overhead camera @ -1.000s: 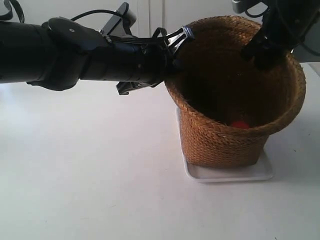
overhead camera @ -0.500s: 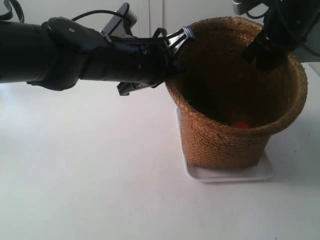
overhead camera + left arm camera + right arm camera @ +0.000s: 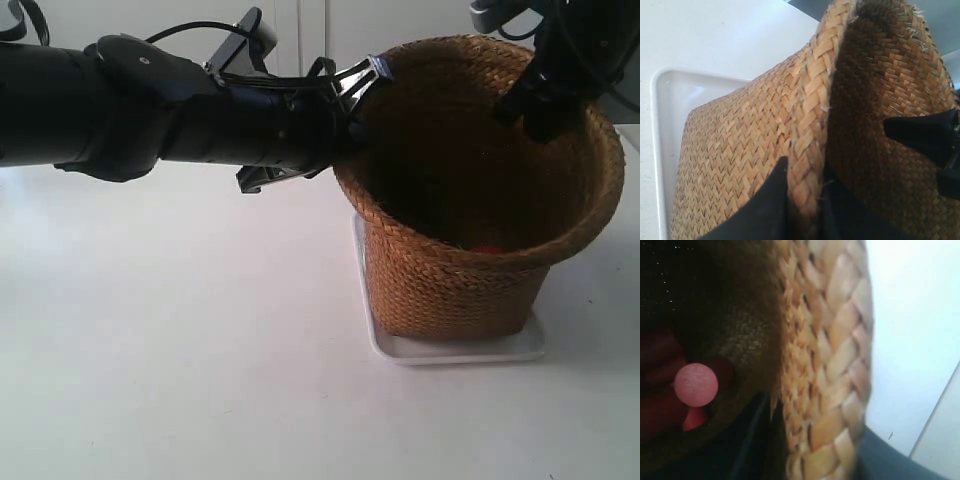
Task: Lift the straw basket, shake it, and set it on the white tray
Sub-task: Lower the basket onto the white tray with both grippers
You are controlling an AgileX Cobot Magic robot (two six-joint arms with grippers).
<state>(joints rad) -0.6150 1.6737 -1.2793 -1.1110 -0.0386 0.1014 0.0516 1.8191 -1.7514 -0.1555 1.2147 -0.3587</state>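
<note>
The straw basket's base [image 3: 450,322] sits inside the white tray's rim [image 3: 455,350] in the exterior view, so the robot's right gripper needs to open now and release the basket.
The straw basket [image 3: 450,280] stands on the white tray [image 3: 460,348], whose rim shows under its base. The gripper of the arm at the exterior view's left [image 3: 352,110] pinches the near-left rim. The other arm's gripper [image 3: 530,110] holds the far-right rim. In the left wrist view my left gripper [image 3: 807,205] is shut on the braided rim of the basket [image 3: 740,150], one finger outside and one inside, with the tray [image 3: 662,125] below. My right gripper [image 3: 815,450] is likewise shut on the rim [image 3: 830,355].
A pink-red ball [image 3: 695,384] lies inside the basket with other red things, just visible over the rim [image 3: 487,248]. The opposite gripper [image 3: 935,137] shows across the basket's inside. The white tabletop [image 3: 180,350] spreads to the left and front of the tray.
The basket has tipped back from leaning toward the camera to more upright on the tray. The gripper at the exterior view's right has moved slightly right with the rim.
</note>
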